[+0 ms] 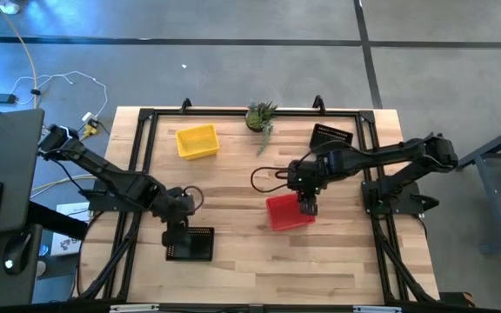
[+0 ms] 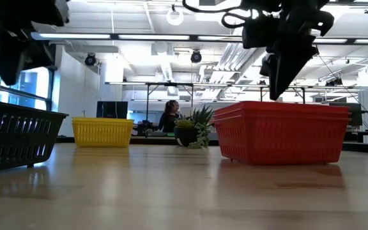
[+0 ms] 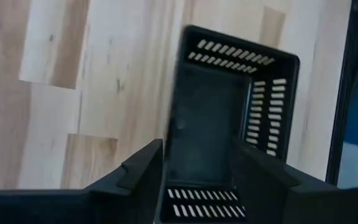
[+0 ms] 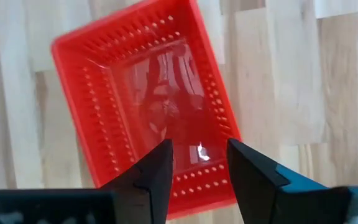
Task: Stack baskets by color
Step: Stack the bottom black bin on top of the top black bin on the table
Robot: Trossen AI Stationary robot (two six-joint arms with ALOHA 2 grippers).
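Note:
The body of the basket is wider than my left gripper's open fingers. My left gripper next needs to grab the black basket by the thin rim of the basket's side to stack it.
A red basket rests on its bottom on the wooden table, right of the middle. My right gripper hangs open just over its rim, fingers pointing down. A black basket stands near the table's front left. My left gripper is open above its edge. In the low view both grippers are clear of the baskets. A yellow basket stands at the far left and another black basket at the far right.
A small potted green plant stands at the middle of the far edge. A black frame runs along the table's sides. Bare wood lies in the middle and along the near edge.

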